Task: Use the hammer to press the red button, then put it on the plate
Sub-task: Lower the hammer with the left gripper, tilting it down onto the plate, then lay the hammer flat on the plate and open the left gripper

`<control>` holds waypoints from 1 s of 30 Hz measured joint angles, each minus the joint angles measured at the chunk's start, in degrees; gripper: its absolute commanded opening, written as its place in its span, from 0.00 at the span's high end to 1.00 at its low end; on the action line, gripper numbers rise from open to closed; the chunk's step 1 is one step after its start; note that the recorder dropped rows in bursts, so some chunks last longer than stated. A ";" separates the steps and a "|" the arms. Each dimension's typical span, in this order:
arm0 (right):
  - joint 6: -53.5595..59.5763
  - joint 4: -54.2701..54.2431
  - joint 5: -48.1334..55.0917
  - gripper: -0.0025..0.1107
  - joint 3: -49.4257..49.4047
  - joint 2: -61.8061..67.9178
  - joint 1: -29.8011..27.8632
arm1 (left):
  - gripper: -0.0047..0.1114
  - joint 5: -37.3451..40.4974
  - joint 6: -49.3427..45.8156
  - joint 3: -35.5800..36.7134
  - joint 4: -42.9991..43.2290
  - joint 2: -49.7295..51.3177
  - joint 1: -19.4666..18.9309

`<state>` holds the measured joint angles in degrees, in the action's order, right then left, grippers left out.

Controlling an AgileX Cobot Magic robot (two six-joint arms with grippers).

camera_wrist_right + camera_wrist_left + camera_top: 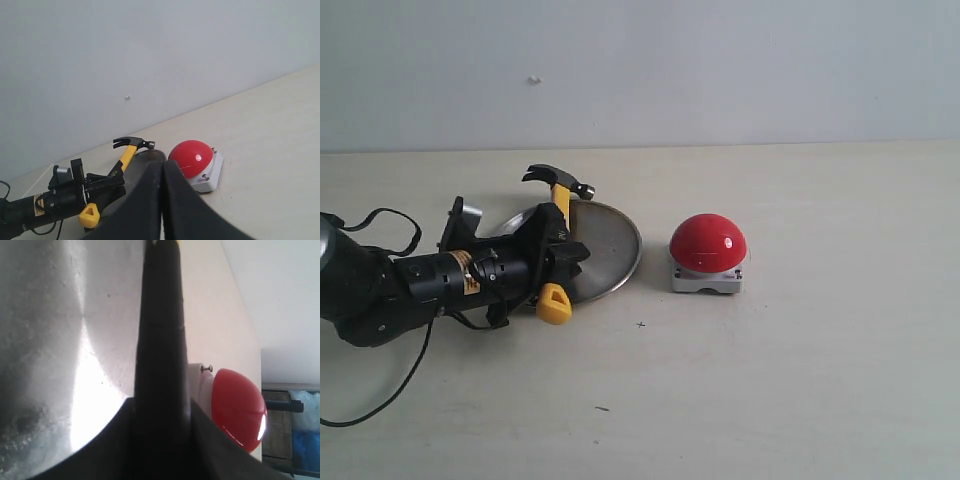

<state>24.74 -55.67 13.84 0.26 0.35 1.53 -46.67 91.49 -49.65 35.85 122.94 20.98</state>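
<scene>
My left gripper needs to open now, because the hammer's black grip lies low over the plate [610, 250], inside the plate's rim, and the hammer would rest there.
The hammer [560, 196] lies across the left part of the plate [610, 250]. Its dark head is past the far rim and its yellow loop past the near rim. My left gripper [556, 250] is shut on the hammer's black grip [162, 340], low over the plate [50, 340]. I cannot tell whether the hammer touches the dish. The red button [708, 243] stands on its grey base just right of the plate, apart from the hammer. My right gripper [162, 167] is shut with nothing in it, raised, looking down at the hammer [127, 151] and the red button [191, 156].
A black cable [380, 225] loops off the left arm at the left edge of the tabletop. A plain pale wall [720, 70] stands behind the table. The right arm does not show in the exterior view.
</scene>
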 measured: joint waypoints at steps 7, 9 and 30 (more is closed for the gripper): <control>0.00 0.00 0.00 0.98 0.00 0.00 0.00 | 0.50 -1.24 -0.50 -0.11 0.63 0.00 0.00; 0.00 0.00 0.00 0.98 0.00 0.00 0.00 | 0.50 -1.50 -0.54 -0.24 0.72 0.00 0.00; 0.00 0.00 0.00 0.98 0.00 0.00 0.00 | 0.50 -2.65 5.94 3.81 8.70 -2.84 -0.32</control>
<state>24.74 -55.67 13.84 0.26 0.35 1.53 -49.32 97.43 -45.84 44.55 120.10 20.67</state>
